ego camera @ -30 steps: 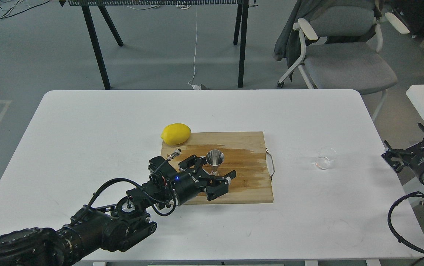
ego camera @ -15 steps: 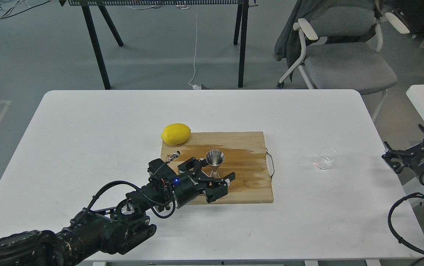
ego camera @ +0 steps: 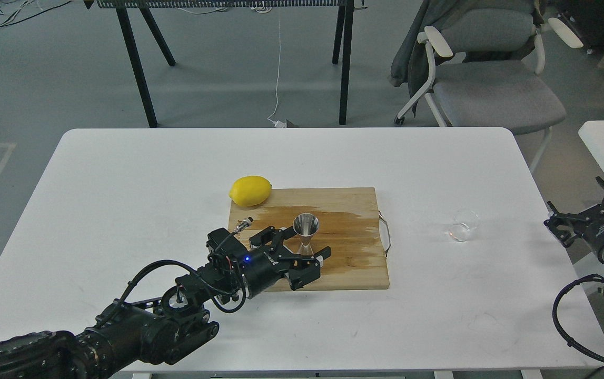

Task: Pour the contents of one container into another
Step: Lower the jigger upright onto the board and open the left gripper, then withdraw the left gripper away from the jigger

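My right gripper needs to go to the small clear glass cup. It should grab its round body (ego camera: 462,227) to pour.
The shiny steel hourglass jigger (ego camera: 306,229) stands upright on the wooden cutting board (ego camera: 349,263), near the board's middle. My left gripper (ego camera: 302,246) lies low over the board's front left part and is open. Its fingers reach to either side of the jigger's foot, and I cannot tell whether they touch it. The small clear glass cup (ego camera: 462,225) sits alone on the white table (ego camera: 122,184) to the right of the board. My right gripper (ego camera: 586,208) hovers beyond the table's right edge, open and holding nothing, well to the right of the cup.
A yellow lemon (ego camera: 250,190) rests at the board's back left corner. The board has a dark wet stain and a wire handle (ego camera: 386,234) on its right side. A grey office chair (ego camera: 486,79) and black table legs (ego camera: 138,68) stand behind the table.
My left gripper has drawn back slightly toward the lower left, still open around the jigger's foot. The jigger, the cup and the right gripper have stayed put.
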Motion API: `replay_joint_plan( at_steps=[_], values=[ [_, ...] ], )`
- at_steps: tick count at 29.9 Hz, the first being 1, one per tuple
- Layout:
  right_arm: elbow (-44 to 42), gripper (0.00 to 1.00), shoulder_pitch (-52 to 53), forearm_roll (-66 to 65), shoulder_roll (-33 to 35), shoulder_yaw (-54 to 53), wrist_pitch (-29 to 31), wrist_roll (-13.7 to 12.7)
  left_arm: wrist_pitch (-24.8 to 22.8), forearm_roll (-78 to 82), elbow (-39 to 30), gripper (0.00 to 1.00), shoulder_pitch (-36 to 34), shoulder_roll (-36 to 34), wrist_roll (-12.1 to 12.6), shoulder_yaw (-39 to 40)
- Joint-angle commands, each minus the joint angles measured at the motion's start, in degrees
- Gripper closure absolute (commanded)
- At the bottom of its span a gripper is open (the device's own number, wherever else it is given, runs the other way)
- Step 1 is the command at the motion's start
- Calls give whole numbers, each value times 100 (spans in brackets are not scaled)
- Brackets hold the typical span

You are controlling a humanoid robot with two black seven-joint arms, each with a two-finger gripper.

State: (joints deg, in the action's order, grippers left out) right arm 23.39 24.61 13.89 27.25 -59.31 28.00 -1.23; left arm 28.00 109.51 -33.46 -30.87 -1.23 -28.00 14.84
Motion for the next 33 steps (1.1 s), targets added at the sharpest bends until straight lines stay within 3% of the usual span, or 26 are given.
replay_joint_plan(
  at_steps=[1,16,22,29,33],
  values=[
    [-1,0,0,0,0,-2,0,0,0,0,-3,1,63,-35,0,1],
    [-10,0,-17,0,18,-37,0,0,0,-26,-468,1,221,-772,0,10],
    [-1,0,-44,0,53,-37,0,-9,0,-254,-1390,2,529,-1993,0,-7],
    [-1,0,-70,9,97,-37,0,-62,0,-1422,-3103,3,591,-3811,0,-51],
    [-1,0,-79,52,97,-107,0,-53,-1083,-2178,-3825,3,538,-4507,0,10]
  ],
)
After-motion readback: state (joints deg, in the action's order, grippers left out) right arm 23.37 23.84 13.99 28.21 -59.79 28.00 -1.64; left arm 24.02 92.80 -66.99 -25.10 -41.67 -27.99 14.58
